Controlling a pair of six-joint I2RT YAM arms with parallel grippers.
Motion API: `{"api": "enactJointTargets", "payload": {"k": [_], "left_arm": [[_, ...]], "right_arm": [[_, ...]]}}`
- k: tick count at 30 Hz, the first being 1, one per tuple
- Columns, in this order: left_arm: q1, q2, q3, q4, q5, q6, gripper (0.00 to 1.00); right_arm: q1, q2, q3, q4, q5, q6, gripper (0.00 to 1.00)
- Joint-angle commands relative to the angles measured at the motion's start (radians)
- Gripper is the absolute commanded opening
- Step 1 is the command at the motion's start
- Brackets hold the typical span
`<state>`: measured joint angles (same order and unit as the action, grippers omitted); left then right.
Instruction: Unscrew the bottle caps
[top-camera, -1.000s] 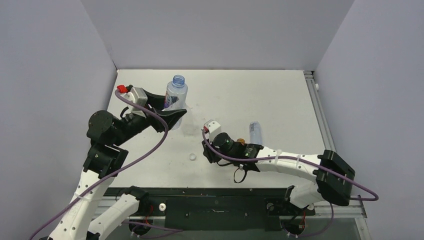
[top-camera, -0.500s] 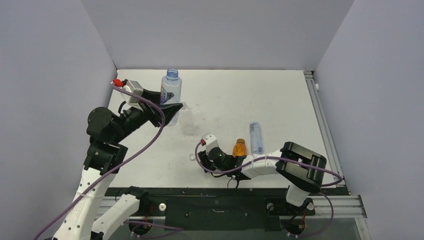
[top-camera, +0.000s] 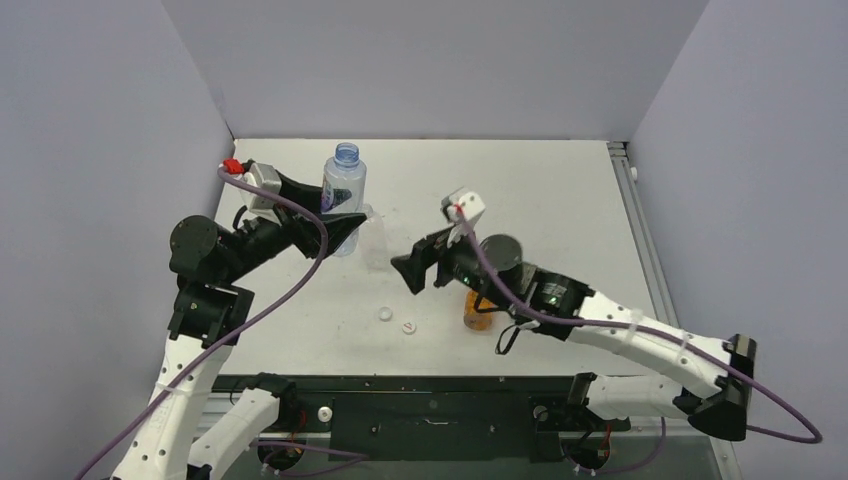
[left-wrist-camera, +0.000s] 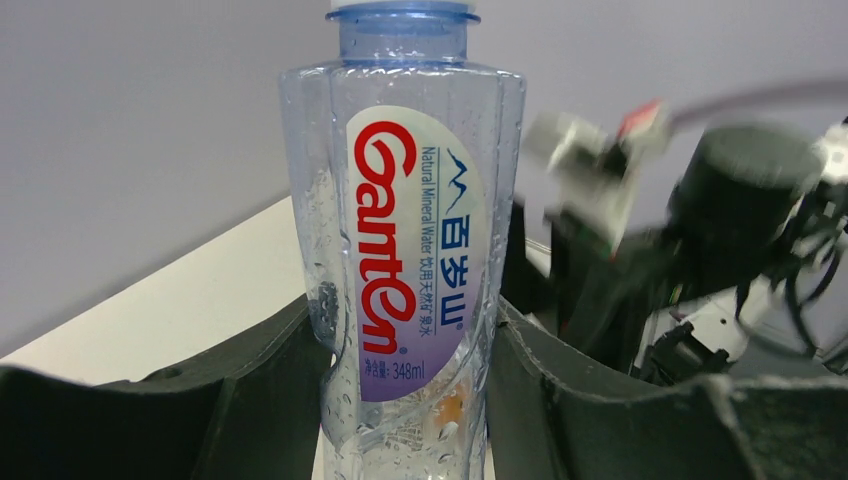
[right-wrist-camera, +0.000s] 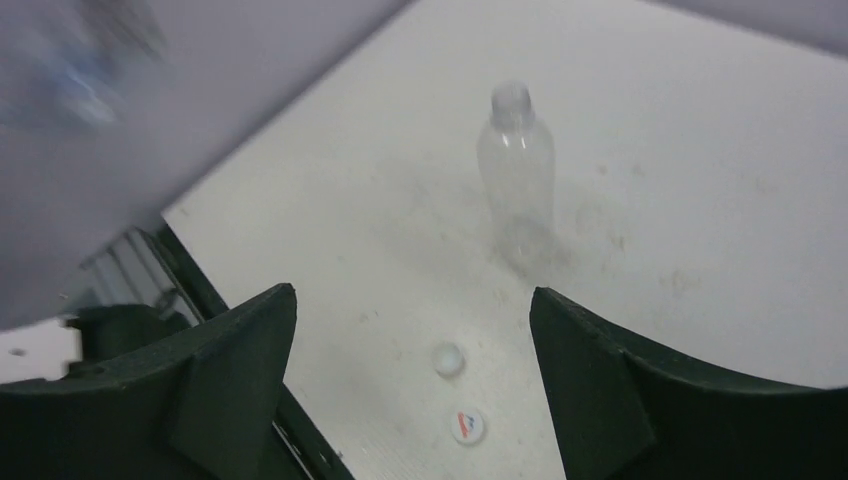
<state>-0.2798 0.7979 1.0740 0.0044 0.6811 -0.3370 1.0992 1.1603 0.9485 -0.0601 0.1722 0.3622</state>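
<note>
I should set the bottle upright, so my right gripper should next grab the bottle's blue neck (top-camera: 347, 156), above my left gripper. That leaves the bottle's base free.
My left gripper (top-camera: 345, 222) is shut on a clear bottle with a blue and red label (top-camera: 343, 190), held upright at the back left. In the left wrist view that bottle (left-wrist-camera: 405, 260) fills the gap between the jaws of the left gripper (left-wrist-camera: 405, 320). Its blue neck (top-camera: 345, 153) looks uncapped from above. My right gripper (top-camera: 412, 265) hangs open over the table's middle, holding nothing. Below the right gripper (right-wrist-camera: 412, 295) lie two white caps, one plain (right-wrist-camera: 449, 358) and one with a logo (right-wrist-camera: 467, 425). A small clear bottle (right-wrist-camera: 517, 160) stands beyond them. An orange bottle (top-camera: 478, 310) shows partly under the right arm.
The two loose caps (top-camera: 386, 314) (top-camera: 408, 326) lie near the table's front edge (top-camera: 430, 378). The small clear bottle (top-camera: 370, 228) stands right beside the held bottle. Grey walls close off the back and both sides.
My right gripper has opened and risen almost straight up. A second white cap, with a logo, now lies beside the first. The left arm has hardly moved.
</note>
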Motion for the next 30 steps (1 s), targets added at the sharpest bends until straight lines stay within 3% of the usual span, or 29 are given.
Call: {"api": "enactJointTargets", "payload": {"k": [1, 4, 7, 20, 24, 28, 29, 30], "left_arm": [[0.004, -0.018, -0.031, 0.081, 0.128, 0.003, 0.22], [0.003, -0.022, -0.041, 0.087, 0.196, 0.003, 0.22], [0.001, -0.024, -0.042, 0.085, 0.270, 0.000, 0.22], [-0.021, -0.047, -0.041, 0.077, 0.361, 0.020, 0.16], [-0.022, -0.045, -0.041, 0.077, 0.365, 0.020, 0.15], [-0.024, -0.046, -0.041, 0.077, 0.360, 0.019, 0.16], [-0.024, -0.045, -0.041, 0.073, 0.356, 0.019, 0.29], [-0.024, -0.046, -0.040, 0.064, 0.335, 0.018, 0.43]], "right_arm": [[-0.057, -0.065, 0.314, -0.158, -0.193, -0.068, 0.82], [-0.075, -0.018, 0.550, -0.188, -0.370, -0.073, 0.82], [-0.077, 0.064, 0.714, -0.207, -0.448, -0.076, 0.82], [-0.056, 0.237, 0.856, -0.180, -0.556, -0.015, 0.80], [-0.039, 0.255, 0.859, -0.193, -0.540, -0.019, 0.64], [-0.035, 0.263, 0.856, -0.207, -0.518, -0.018, 0.29], [-0.036, 0.262, 0.855, -0.212, -0.506, -0.019, 0.13], [-0.035, 0.261, 0.851, -0.216, -0.494, -0.025, 0.07]]}}
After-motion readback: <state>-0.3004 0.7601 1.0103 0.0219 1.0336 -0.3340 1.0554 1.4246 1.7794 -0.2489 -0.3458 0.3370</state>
